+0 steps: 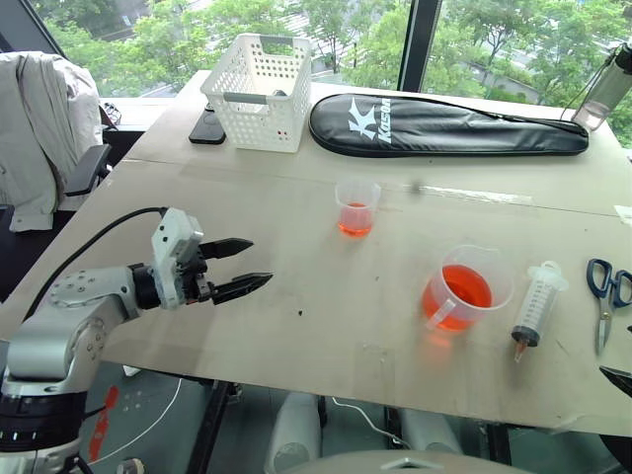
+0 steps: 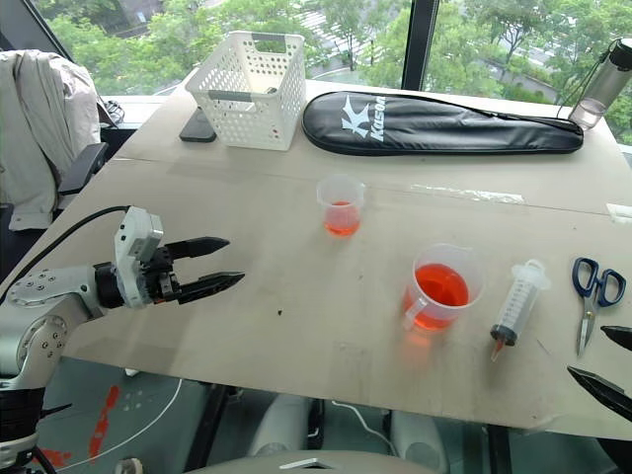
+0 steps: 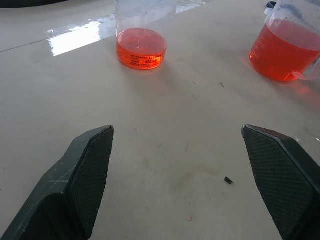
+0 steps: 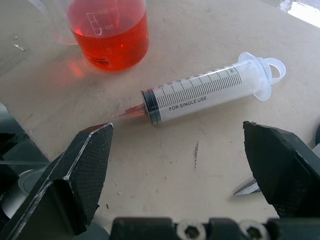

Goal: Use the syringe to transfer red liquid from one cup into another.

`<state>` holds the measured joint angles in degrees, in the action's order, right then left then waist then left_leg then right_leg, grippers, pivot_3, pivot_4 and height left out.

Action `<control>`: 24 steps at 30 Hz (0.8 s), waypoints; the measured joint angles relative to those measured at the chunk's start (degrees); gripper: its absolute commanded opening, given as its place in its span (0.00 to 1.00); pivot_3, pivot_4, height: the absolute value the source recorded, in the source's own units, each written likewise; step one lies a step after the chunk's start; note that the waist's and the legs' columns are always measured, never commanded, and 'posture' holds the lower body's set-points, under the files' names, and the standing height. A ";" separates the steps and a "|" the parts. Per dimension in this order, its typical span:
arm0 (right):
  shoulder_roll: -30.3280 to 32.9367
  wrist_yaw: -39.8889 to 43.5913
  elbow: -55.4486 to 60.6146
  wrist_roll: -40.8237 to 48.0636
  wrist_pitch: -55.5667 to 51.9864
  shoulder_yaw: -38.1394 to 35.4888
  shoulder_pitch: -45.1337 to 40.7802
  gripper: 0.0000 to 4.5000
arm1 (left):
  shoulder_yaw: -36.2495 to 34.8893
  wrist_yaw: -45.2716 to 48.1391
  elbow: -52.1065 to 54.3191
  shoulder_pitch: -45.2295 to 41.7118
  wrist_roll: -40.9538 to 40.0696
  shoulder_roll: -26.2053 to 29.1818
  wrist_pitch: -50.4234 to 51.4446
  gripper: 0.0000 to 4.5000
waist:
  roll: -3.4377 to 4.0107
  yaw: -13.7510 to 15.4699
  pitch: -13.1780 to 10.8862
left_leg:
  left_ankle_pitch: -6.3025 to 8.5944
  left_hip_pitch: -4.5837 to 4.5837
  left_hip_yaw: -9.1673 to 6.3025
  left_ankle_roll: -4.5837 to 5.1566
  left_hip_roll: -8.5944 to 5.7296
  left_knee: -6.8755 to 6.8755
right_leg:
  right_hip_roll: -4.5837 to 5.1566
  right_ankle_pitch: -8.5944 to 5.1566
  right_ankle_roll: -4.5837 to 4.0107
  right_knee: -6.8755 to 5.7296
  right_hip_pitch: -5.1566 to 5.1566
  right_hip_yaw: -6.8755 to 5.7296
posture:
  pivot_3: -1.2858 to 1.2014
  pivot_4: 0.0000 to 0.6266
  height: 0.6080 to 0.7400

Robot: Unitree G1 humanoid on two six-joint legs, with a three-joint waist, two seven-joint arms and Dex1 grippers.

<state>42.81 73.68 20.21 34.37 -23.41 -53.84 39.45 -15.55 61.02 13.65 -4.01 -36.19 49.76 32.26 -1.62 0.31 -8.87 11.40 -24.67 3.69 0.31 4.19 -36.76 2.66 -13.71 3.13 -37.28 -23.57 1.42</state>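
Observation:
Red liquid stains the syringe's nozzle point(image 1: 519, 351), so my right gripper will next pick up the syringe by its clean body near the body's rim point(image 1: 539, 295).
The syringe point(image 1: 538, 302) lies flat on the table at the right, nozzle toward the front edge, just right of the handled measuring cup point(image 1: 464, 288), which holds red liquid point(image 1: 460, 289). The small handleless cup point(image 1: 356, 207) stands farther back toward the middle with a little red liquid point(image 3: 141, 47) in its bottom. My left gripper point(image 1: 259, 262) hovers open over the table's left part, pointing toward the cups, with nothing between its fingers. My right gripper point(image 2: 585, 351) is open at the front right corner. In the right wrist view the syringe point(image 4: 205, 92) lies just beyond its fingertips.
Blue-handled scissors point(image 1: 604, 296) lie right of the syringe. At the back stand a white basket point(image 1: 259, 94), a dark phone point(image 1: 209, 126), a black racket bag point(image 1: 444, 123) and a bottle point(image 1: 604, 94). A chair with a grey jacket point(image 1: 39, 118) is at the left.

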 measured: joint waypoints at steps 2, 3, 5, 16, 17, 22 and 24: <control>0.07 -0.59 0.03 0.07 -0.39 0.05 -0.73 0.99 | 0.00 -0.12 0.08 -0.02 -0.03 -0.07 0.05 0.93 | 0.00 0.02 0.00 | 0.00 0.00 0.00 0.00 0.00 0.00 | 0.00 0.00 0.00 0.00 0.00 0.00 | 0.52 0.24 0.88; 0.58 -3.44 0.02 0.18 -2.49 0.81 -2.61 0.99 | 0.03 -0.97 0.67 -0.50 -0.28 -0.86 0.33 0.93 | -0.01 -0.02 0.01 | 0.00 0.01 0.02 0.00 0.01 0.00 | 0.00 0.00 0.00 0.02 0.00 0.01 | 0.52 0.24 0.88; 2.08 -8.54 0.67 0.83 -6.82 2.38 -6.67 0.99 | 1.11 -2.23 2.69 -3.17 -2.07 -3.19 1.23 0.93 | -0.03 -0.06 0.01 | -0.01 -0.01 0.08 0.01 -0.01 -0.06 | 0.06 0.04 -0.03 0.01 0.00 0.02 | 0.52 0.24 0.88; 10.13 -24.38 10.65 7.28 -26.76 5.85 -17.44 0.99 | 5.00 -2.72 12.78 -10.47 -9.14 -4.01 4.81 0.93 | -0.03 0.39 0.01 | -0.15 -0.08 0.07 0.27 -0.05 0.03 | -0.07 0.15 -0.22 0.08 0.03 0.02 | 0.52 0.24 0.88; 10.24 -24.84 10.68 8.60 -28.19 5.84 -18.43 0.99 | 5.06 -2.52 13.05 -10.54 -9.42 -4.02 4.85 0.93 | -0.03 0.40 0.01 | -0.16 -0.08 0.06 0.27 -0.04 0.02 | -0.08 0.15 -0.22 0.08 0.03 0.01 | 0.52 0.24 0.88; 12.11 -25.36 13.24 15.18 -33.85 5.85 -21.32 0.99 | 5.10 -2.06 13.96 -10.59 -11.31 -4.08 5.01 0.93 | -0.03 0.45 0.01 | -0.16 -0.08 0.01 0.27 -0.04 -0.01 | -0.11 0.14 -0.20 0.06 0.07 -0.01 | 0.52 0.24 0.88; 12.69 -26.90 12.87 15.95 -35.61 6.06 -23.17 0.99 | 5.24 -2.04 13.96 -10.68 -11.29 -4.10 4.95 0.93 | -0.03 0.42 0.01 | -0.16 -0.08 0.03 0.28 -0.04 -0.04 | -0.11 0.14 -0.20 0.08 0.08 0.01 | 0.52 0.24 0.88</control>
<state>55.50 46.78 33.08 50.32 -59.02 -47.78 16.27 -10.31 58.98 27.61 -14.69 -47.48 45.66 37.21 -1.65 0.74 -8.86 11.24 -24.76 3.72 0.59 4.15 -36.80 2.55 -13.57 2.93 -37.21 -23.49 1.43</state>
